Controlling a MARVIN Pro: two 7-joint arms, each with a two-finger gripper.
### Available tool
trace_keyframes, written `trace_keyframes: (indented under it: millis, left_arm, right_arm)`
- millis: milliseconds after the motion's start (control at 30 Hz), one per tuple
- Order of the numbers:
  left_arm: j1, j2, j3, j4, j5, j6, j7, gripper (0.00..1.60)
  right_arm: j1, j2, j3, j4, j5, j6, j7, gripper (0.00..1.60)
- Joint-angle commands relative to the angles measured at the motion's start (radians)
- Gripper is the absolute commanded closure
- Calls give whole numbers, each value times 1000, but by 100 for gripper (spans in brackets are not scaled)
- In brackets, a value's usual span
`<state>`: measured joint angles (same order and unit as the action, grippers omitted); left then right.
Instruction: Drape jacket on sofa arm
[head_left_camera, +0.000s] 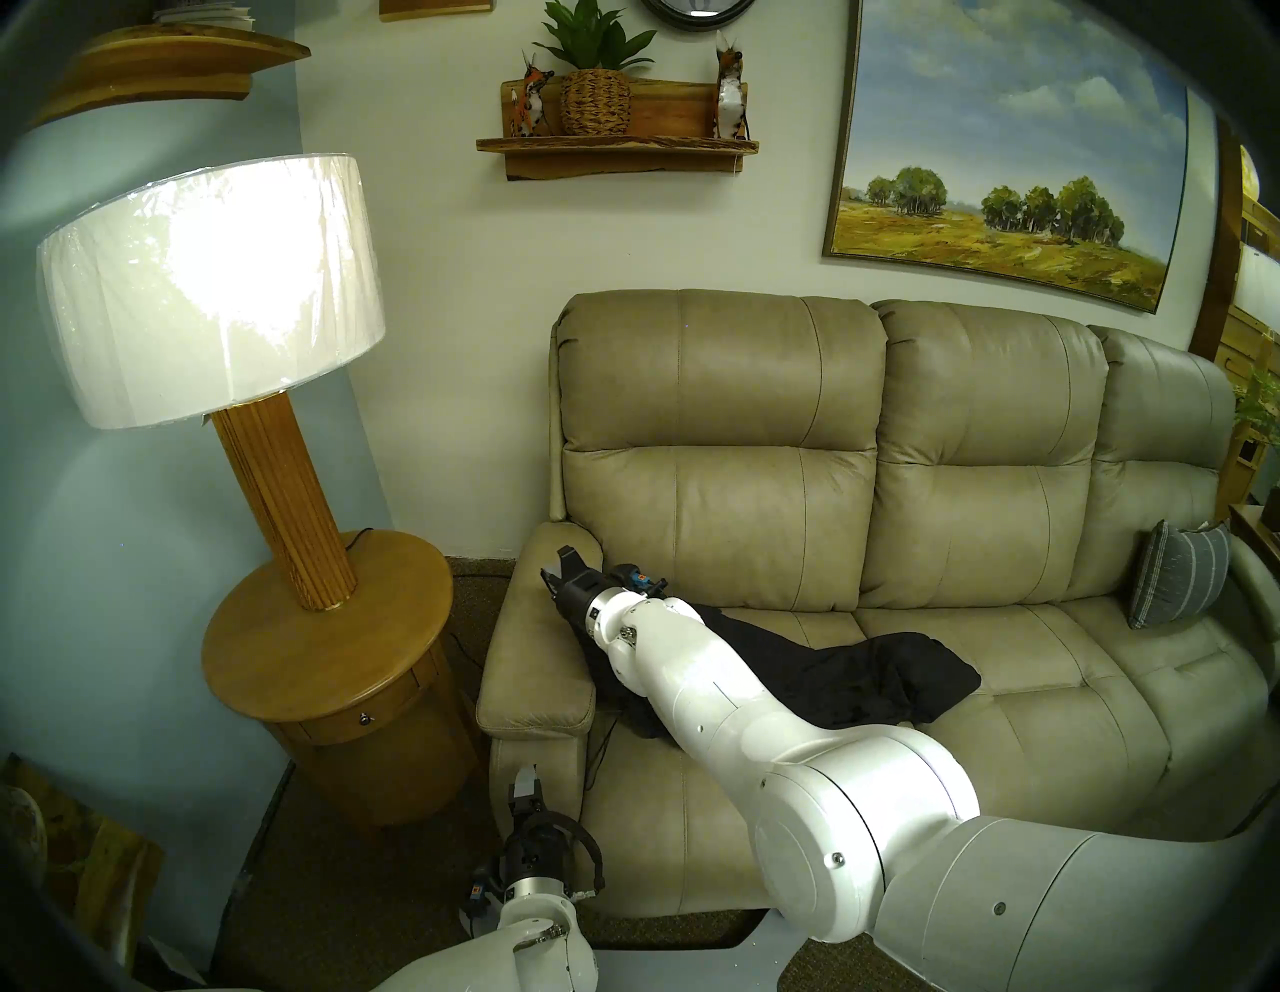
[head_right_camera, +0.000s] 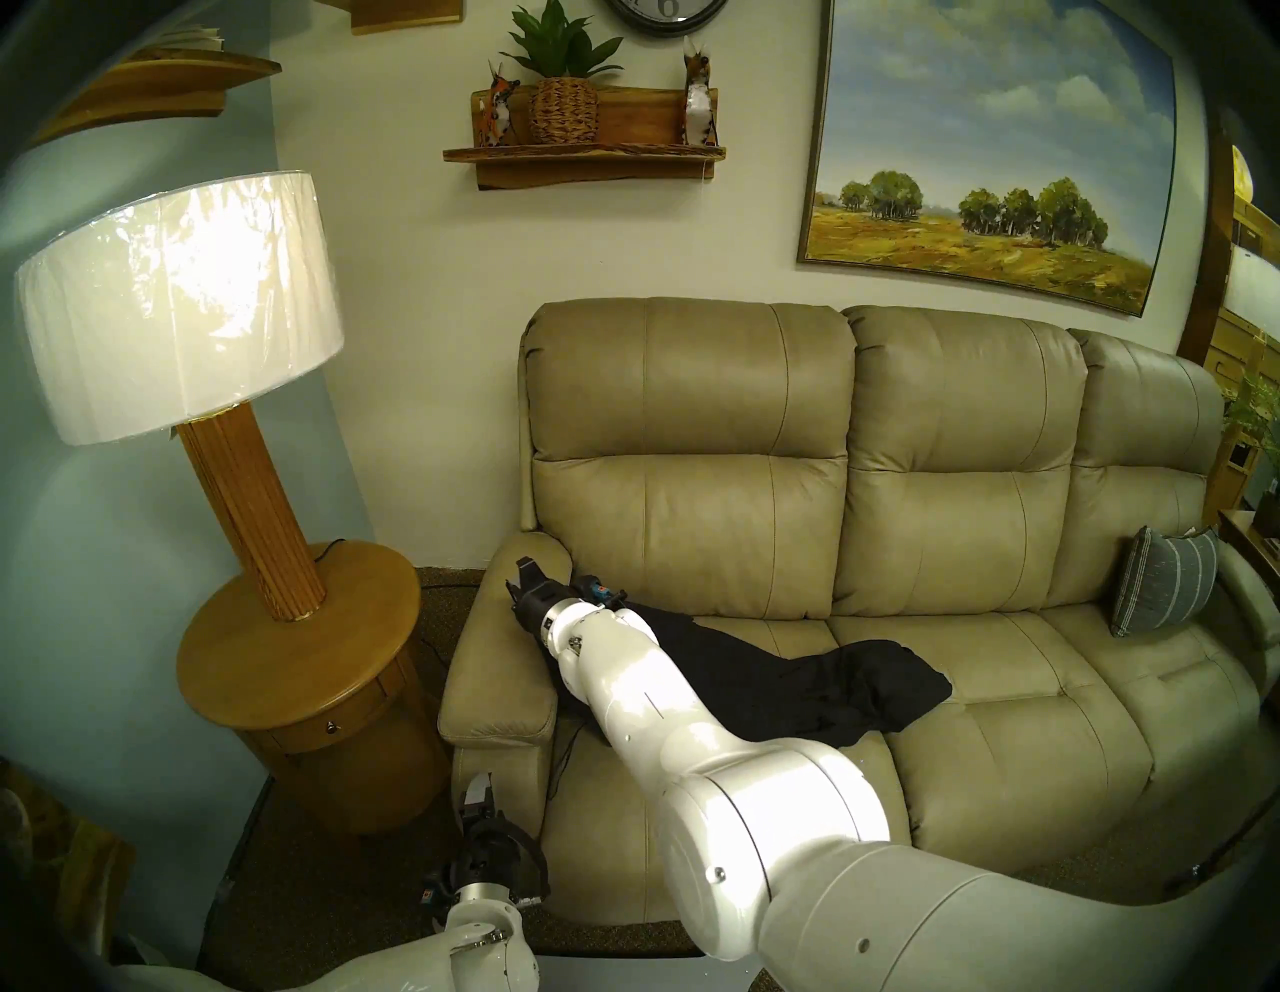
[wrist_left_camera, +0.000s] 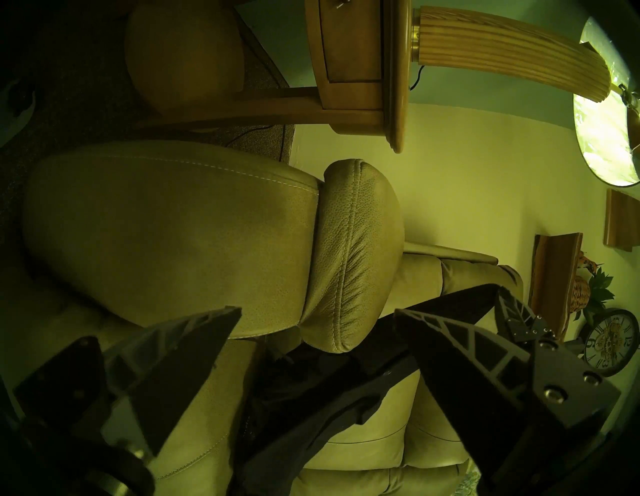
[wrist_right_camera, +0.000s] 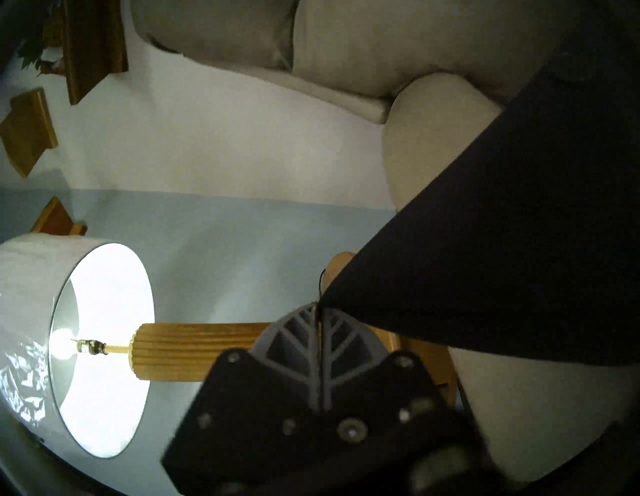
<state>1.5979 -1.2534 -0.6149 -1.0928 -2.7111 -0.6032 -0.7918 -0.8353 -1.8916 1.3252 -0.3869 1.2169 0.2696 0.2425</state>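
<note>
The jacket corner (wrist_right_camera: 339, 293) is above the sofa arm (wrist_right_camera: 430, 124) but short of the sofa arm's outer edge, so it's too early to let go. My right gripper should keep holding the corner and move about 15 cm across, toward the lamp table, before it opens.
The black jacket (head_left_camera: 886, 682) lies stretched across the left and middle sofa seats, one end lifted toward the sofa arm (head_left_camera: 533, 665), a padded beige leather armrest. My right gripper (head_left_camera: 557, 564) is over the back part of the sofa arm, shut on a corner of the jacket. The right wrist view shows the fingers pinched at the gripper tip (wrist_right_camera: 318, 308), with the jacket (wrist_right_camera: 502, 242) pulled taut. My left gripper (head_left_camera: 524, 779) is open and empty, low in front of the arm's front end; its wrist view (wrist_left_camera: 318, 322) shows the sofa arm (wrist_left_camera: 356, 249).
A round wooden side table (head_left_camera: 325, 644) with a tall lit lamp (head_left_camera: 208, 291) stands close to the left of the sofa arm. A grey striped cushion (head_left_camera: 1177, 575) leans at the sofa's far right. A wall shelf (head_left_camera: 616, 149) hangs above.
</note>
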Motion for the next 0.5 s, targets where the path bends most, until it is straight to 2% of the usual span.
trace_keyframes:
  millis: [0,100,200,467]
  left_arm:
    - [-2,-2,-1,-11,4,2,-9,0]
    - [-2,-2,-2,-10,4,2,-8,0]
    - [-1,-3,-3,-8,6,1,-6,0]
    - [-1,-4,-5,-6,7,1,-2,0]
  right_arm:
    - [54,-106,-82,-19,-8,-1,7,160]
    - [57,-113,-103,-18,-12,1,0,160]
    - [62,-116,-165,-26,-21,13,-12,160]
    - [50,-116,-242,-43,-30,27,-21,160]
